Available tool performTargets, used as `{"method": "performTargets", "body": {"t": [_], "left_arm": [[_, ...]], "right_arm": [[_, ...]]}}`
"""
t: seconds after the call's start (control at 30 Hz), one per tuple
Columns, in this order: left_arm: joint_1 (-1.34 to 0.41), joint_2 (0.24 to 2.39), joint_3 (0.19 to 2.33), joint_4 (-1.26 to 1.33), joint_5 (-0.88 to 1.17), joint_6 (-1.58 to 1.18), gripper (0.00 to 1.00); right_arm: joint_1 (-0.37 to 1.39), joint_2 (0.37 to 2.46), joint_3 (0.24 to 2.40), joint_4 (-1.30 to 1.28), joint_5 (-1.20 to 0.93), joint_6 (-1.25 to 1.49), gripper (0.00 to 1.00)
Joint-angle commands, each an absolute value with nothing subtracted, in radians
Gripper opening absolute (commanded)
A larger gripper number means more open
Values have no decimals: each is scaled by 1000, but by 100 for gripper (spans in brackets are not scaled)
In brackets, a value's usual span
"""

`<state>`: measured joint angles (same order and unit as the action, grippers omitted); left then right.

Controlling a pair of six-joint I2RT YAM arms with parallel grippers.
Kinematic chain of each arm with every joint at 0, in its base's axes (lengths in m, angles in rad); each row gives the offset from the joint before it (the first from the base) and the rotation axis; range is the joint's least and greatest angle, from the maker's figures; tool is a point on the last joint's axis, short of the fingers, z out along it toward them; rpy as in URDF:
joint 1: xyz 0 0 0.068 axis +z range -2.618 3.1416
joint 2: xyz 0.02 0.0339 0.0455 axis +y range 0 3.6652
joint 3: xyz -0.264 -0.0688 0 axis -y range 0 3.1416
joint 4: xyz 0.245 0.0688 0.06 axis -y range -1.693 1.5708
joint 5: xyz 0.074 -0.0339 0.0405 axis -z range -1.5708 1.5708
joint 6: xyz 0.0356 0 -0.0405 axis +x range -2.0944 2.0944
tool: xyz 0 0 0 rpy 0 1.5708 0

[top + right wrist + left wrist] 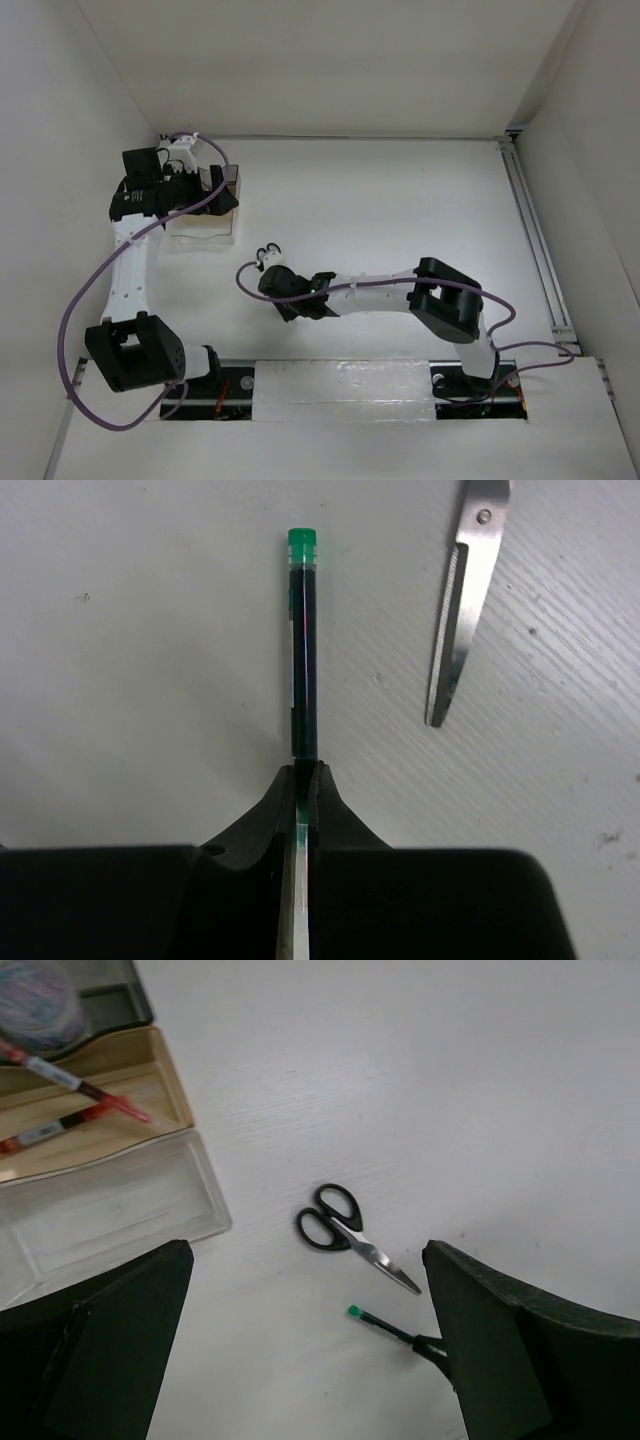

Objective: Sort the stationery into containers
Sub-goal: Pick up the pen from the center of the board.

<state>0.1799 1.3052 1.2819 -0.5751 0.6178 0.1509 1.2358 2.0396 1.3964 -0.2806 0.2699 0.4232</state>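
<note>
The slim dark pen would come up off the white table if I lifted my right gripper now, because the gripper's fingers meet around the pen's body [305,768].
My right gripper [305,775] is shut on the end of a slim dark pen with a green cap [303,650], low over the white table. The black-handled scissors [340,1225] lie closed just beyond the pen; their blade [460,610] shows to its right. My left gripper [310,1360] is open and empty, high above the scissors and the pen [385,1325]. The container [100,1210] sits at the left: a clear compartment, a brownish one [165,1070] holding two red pens [75,1080], and a dark one with the greyish-lilac cylinder [35,1005].
White walls close in the table at the left, back and right. In the top view the container [200,228] stands in the back left corner under the left gripper [215,190]. The right arm [370,295] stretches across the table's middle.
</note>
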Motion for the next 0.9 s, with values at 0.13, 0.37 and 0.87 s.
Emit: {"method": "performTargets", "body": {"t": [0.13,0.37,0.87], "left_arm": [[175,1416,1322,-729,955,319,100],[175,1460,1322,-771,1052,351,100],[175,1513,1304,-807,1106,396,99]], "right_arm": [[1227,1918,1423,-225,431,540,0],[1183,1842,1433,-59,448,604,0],[1163,1842,1425,285,367,614,0]]}}
